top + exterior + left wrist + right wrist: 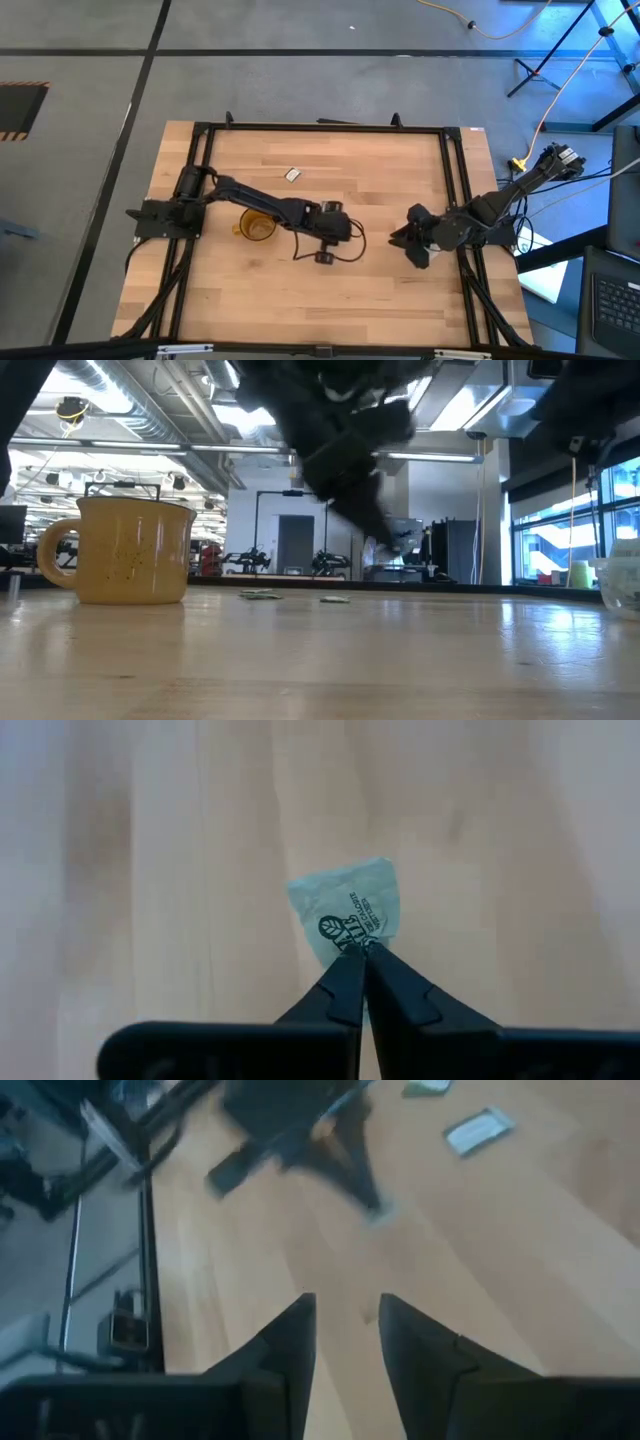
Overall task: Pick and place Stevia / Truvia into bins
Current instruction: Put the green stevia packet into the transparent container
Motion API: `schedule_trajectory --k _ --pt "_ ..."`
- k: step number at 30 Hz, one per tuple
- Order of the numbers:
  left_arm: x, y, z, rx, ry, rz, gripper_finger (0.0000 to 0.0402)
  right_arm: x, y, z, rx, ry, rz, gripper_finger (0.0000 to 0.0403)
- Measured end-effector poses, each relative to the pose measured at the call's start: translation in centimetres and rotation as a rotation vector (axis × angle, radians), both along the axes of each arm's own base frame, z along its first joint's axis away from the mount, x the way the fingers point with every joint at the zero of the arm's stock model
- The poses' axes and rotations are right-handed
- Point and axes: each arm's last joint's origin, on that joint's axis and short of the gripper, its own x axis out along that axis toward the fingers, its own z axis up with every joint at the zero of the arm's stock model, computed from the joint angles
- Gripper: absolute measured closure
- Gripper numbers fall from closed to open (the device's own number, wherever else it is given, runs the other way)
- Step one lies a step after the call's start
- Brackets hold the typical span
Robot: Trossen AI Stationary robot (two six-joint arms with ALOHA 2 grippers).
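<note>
The Stevia sachet is over the table. My right gripper should next grab it by its loose end and put it into the clear cup.
My left gripper (365, 952) is shut on a green and white Stevia sachet (348, 905), out over the middle of the table to the right of the amber mug (256, 226). In the low view the mug (130, 550) stands on its base at the left. A loose sachet (293, 175) lies flat farther back, and the low view shows two such sachets (260, 595) on the far part of the tabletop. My right gripper (347, 1320) hovers open at the table's right side, with nothing between its fingers. My left gripper pinches the sachet's near edge (352, 942) between its two fingertips. The fingers slant down at it from the table's left side. The rest of the sachet sticks out past the fingertips, tilted, with the wooden tabletop behind it.
Black frame rails (455, 180) run along the table's edges. A clear cup's side (622, 582) shows at the low view's right edge. Bare wood (380, 300) lies between the two arms and toward the near edge.
</note>
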Motion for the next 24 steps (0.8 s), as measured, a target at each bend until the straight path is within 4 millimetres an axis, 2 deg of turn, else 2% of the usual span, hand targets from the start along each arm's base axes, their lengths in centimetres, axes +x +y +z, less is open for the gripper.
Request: schedule_trajectory --k 6,10,19,24 --pt "2.0 -1.4 2.3 0.078 -0.329 -0.039 0.0398 0.4 -0.5 0.0 0.005 -0.022 -0.073 0.0286" --pt "2.6 -1.6 3.4 0.153 -0.451 -0.028 0.0395 0.9 -0.7 0.0 0.038 -0.034 -0.117 0.0286" --pt "2.8 -1.5 3.8 0.154 -0.487 0.001 0.0397 1.8 -1.1 -0.4 0.017 -0.034 -0.142 0.0286" --pt "2.7 -1.3 3.8 0.223 -0.486 0.04 0.0395 2.3 -1.3 -0.1 0.033 -0.066 -0.163 0.0286"
